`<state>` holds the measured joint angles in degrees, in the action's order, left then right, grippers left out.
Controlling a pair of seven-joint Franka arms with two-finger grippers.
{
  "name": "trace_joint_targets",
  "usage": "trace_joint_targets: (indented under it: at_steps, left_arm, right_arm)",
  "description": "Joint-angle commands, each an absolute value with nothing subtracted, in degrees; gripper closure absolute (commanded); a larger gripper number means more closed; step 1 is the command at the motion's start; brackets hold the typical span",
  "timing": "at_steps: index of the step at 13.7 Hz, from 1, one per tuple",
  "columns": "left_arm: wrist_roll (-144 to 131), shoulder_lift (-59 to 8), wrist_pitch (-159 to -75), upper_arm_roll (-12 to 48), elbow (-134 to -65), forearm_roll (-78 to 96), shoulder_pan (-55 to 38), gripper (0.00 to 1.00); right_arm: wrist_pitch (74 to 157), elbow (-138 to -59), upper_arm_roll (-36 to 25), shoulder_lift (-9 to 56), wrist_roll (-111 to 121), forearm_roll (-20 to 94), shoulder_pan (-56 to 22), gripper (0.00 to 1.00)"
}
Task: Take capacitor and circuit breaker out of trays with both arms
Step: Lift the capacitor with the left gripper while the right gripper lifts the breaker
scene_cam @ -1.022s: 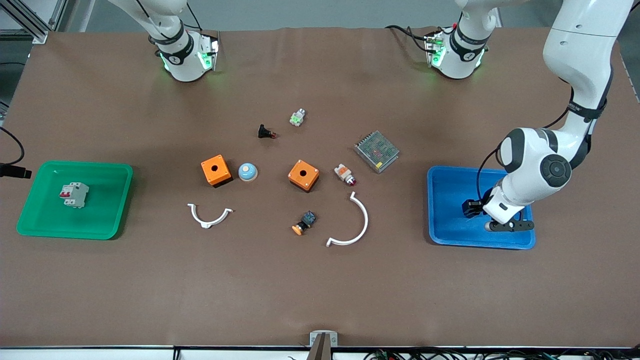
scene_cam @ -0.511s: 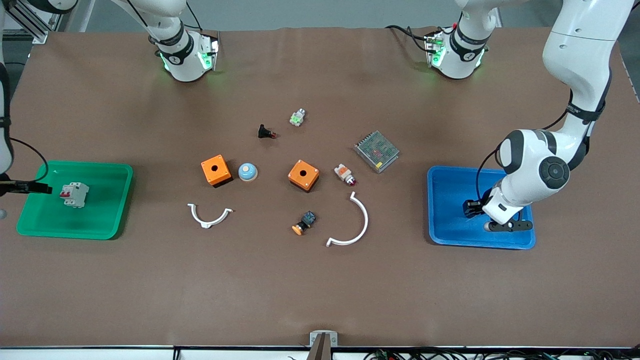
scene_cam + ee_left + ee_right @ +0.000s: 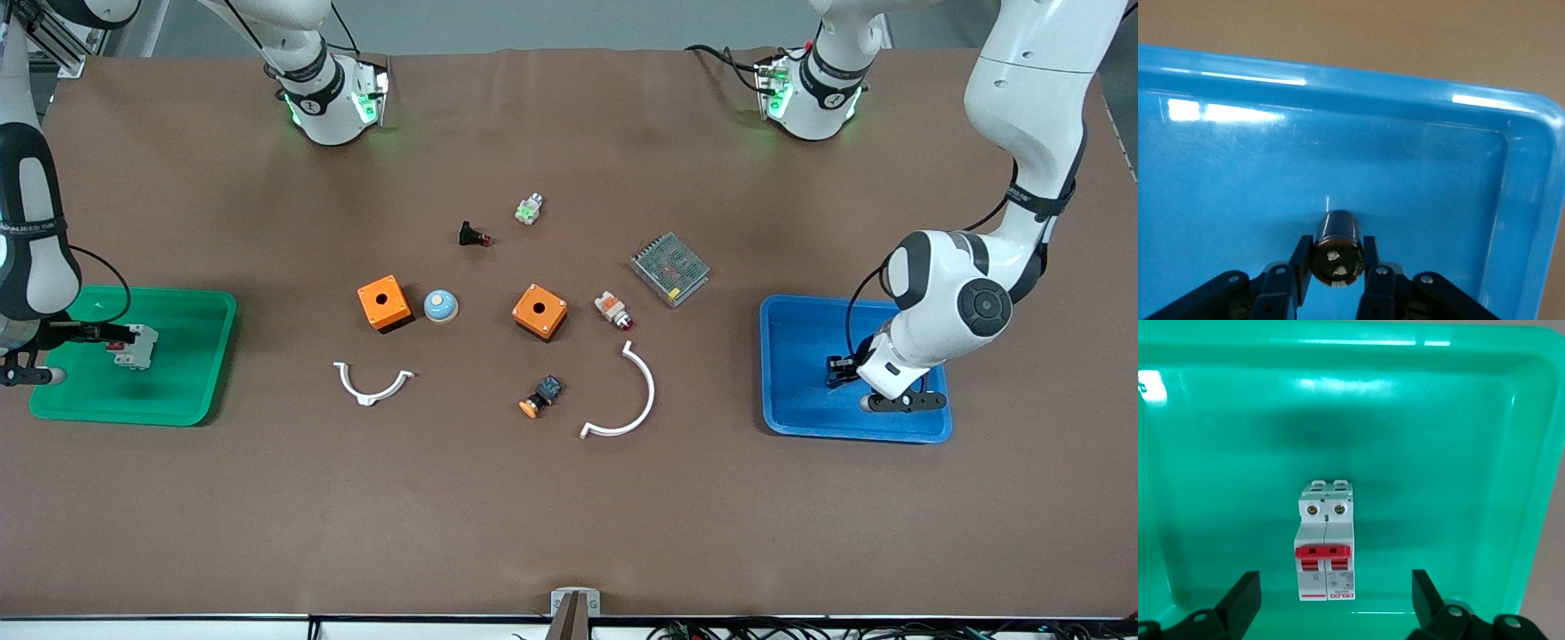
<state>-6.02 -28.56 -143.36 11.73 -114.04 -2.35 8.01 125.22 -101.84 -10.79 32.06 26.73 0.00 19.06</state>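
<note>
My right gripper grabs the breaker's body at the red levers next, to take the circuit breaker out of the green tray [image 3: 191,391].
The capacitor [image 3: 1338,233], a small black cylinder with a lighter end, sits between the fingers of my left gripper [image 3: 1337,257], which is shut on it. It is held low in the blue tray [image 3: 800,418], near the tray's middle; my left gripper shows there in the front view [image 3: 836,372]. The breaker [image 3: 1325,547], light grey with red levers, lies flat in the green tray [image 3: 191,391] and also shows in the front view [image 3: 138,348]. My right gripper [image 3: 1331,603] is wide open, its fingers apart on either side of the breaker, not touching it.
In mid-table are two orange boxes [image 3: 384,303] [image 3: 540,311], a blue dome [image 3: 440,306], a black push-button [image 3: 472,236], a green-white part [image 3: 528,210], a mesh-covered module [image 3: 669,268], an indicator lamp [image 3: 613,310], an orange-capped button [image 3: 540,396] and two white arcs [image 3: 372,384] [image 3: 629,400].
My right arm has swung in over the green tray and brought its open gripper to the breaker. My left gripper has hardly moved in the blue tray.
</note>
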Motion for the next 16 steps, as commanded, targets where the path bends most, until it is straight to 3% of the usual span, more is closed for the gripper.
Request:
trace_joint_targets:
  at_steps: [1, 4, 7, 13, 16]
  left_arm:
    - [-7.6, -24.3, -141.9, 13.2, -113.9, -1.8, 7.3, 0.99]
    - [-13.3, -22.6, -133.8, 16.9, -109.5, -1.8, 7.2, 1.00]
    - [-19.4, -22.9, -131.3, 20.4, -107.1, -2.1, 6.4, 1.00]
    - [-37.3, -24.8, -131.4, 20.7, -106.3, -2.5, -5.0, 1.00]
    - [-45.8, -25.7, -132.0, 20.6, -107.0, -2.5, -10.3, 1.00]
  right_arm:
    - [129.7, -106.4, -10.2, 30.1, 28.0, 2.2, 19.9, 0.00]
    - [130.1, -106.6, -10.2, 30.2, 28.0, 3.1, 20.0, 0.04]
    - [130.0, -106.5, -10.2, 30.2, 29.0, 3.2, 20.0, 0.29]
    - [129.6, -106.2, -10.2, 30.2, 29.6, 3.2, 20.0, 0.74]
    - [129.5, -105.9, -10.2, 30.2, 29.6, 3.2, 20.0, 0.82]
